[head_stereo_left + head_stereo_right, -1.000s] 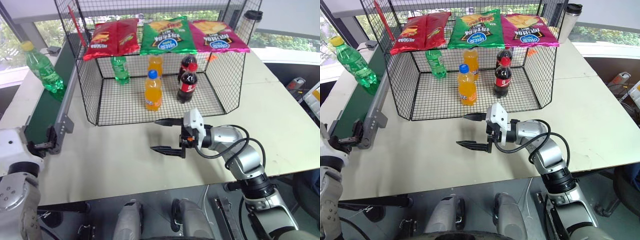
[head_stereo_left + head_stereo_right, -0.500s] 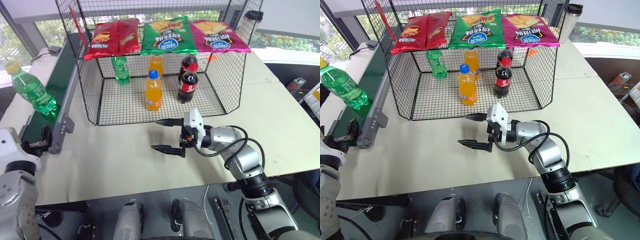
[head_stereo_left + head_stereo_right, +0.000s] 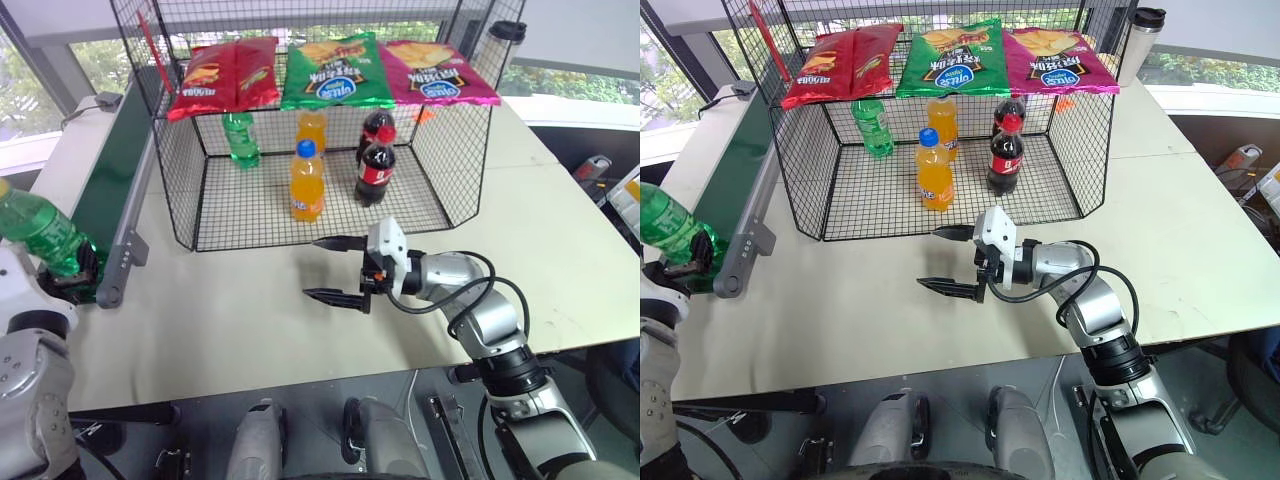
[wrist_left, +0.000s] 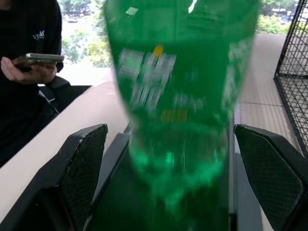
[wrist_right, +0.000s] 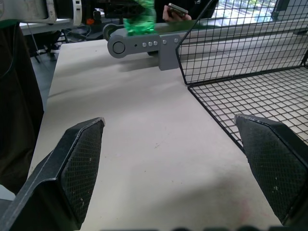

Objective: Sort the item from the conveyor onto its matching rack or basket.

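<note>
My left gripper should close, because both its fingers are beside the green bottle's lower body (image 3: 62, 252) above the belt. Closing now would hold the green bottle.
The item, a clear green bottle (image 3: 40, 235), stands at the near end of the conveyor (image 3: 112, 175), the dark green belt along the table's left side. My left gripper (image 4: 168, 129) is open, and the bottle (image 4: 178, 96) stands between its two fingers with a gap showing on each side. The black wire-mesh basket (image 3: 180, 170) stands to the right of the belt, at the back of the table. My right gripper (image 3: 310, 268) hovers open and empty over the table in front of the basket, pointing left.
The basket holds a green bottle (image 3: 240, 135), two orange bottles (image 3: 307, 185) and two cola bottles (image 3: 375, 170). Three chip bags (image 3: 335, 70) hang along its top. A person holding a phone (image 4: 33, 60) is beyond the conveyor. A tumbler (image 3: 1137, 40) stands back right.
The green bottle has ridden down the belt toward me, from far up the conveyor into the span of my left gripper's fingers. The right gripper has stayed put.
</note>
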Tool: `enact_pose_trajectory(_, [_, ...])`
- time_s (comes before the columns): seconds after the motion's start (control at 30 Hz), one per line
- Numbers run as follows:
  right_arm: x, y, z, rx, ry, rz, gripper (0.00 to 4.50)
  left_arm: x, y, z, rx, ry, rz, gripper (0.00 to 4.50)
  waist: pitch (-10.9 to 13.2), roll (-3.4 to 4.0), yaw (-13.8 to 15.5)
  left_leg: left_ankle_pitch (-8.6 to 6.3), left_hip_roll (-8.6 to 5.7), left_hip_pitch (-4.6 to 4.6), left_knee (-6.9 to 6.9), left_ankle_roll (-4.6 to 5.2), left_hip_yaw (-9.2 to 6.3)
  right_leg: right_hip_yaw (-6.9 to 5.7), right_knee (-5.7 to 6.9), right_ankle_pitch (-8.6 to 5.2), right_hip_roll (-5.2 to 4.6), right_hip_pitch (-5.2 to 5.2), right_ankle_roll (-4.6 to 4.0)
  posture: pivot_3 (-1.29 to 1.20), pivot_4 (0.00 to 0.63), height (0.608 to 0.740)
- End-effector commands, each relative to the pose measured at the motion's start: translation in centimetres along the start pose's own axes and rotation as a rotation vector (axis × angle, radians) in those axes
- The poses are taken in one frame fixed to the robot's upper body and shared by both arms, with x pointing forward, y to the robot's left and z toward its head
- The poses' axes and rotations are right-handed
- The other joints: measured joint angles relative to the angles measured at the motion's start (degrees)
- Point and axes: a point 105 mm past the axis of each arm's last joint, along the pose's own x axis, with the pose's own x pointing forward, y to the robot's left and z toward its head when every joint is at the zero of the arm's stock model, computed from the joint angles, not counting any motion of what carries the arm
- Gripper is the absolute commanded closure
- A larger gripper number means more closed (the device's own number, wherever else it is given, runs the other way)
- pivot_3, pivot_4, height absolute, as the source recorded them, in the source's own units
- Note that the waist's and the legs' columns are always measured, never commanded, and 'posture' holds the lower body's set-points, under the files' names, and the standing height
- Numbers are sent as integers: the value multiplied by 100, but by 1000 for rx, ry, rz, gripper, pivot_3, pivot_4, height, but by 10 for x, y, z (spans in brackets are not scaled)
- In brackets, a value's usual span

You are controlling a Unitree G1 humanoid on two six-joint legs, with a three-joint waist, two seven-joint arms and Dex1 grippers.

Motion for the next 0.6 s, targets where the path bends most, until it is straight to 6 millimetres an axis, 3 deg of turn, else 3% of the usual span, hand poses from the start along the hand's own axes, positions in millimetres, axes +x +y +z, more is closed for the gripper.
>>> enact_pose_trajectory(0.03, [0, -1, 8, -34, -29, -4, 0, 3, 6, 10, 40, -39, 33, 125, 0, 0, -4, 0, 0, 0, 0, 0, 0, 0, 0, 0, 0, 0, 0, 0, 150, 740])
enact_pose_trajectory(0.1, [0, -1, 8, -36, -28, -6, 0, 3, 6, 7, 38, -31, 27, 125, 0, 0, -4, 0, 0, 0, 0, 0, 1, 0, 0, 0, 0, 0, 1, 0, 150, 740])
enact_pose_trajectory(0.23, [0, -3, 9, -40, -28, -14, 0, 0, 2, 5, 21, -36, -6, 1734, 0, 0, 11, 0, 0, 0, 0, 0, 0, 0, 0, 0, -1, 0, 0, 0, 150, 740])
enact_pose_trajectory(0.6, [1, -4, 9, -42, -29, -17, 0, -6, -14, 46, 31, -157, -98, 1752, 0, -1, -3, 0, 0, 0, 1, -1, -1, -1, -1, 1, -2, 2, 0, 0, 150, 740])
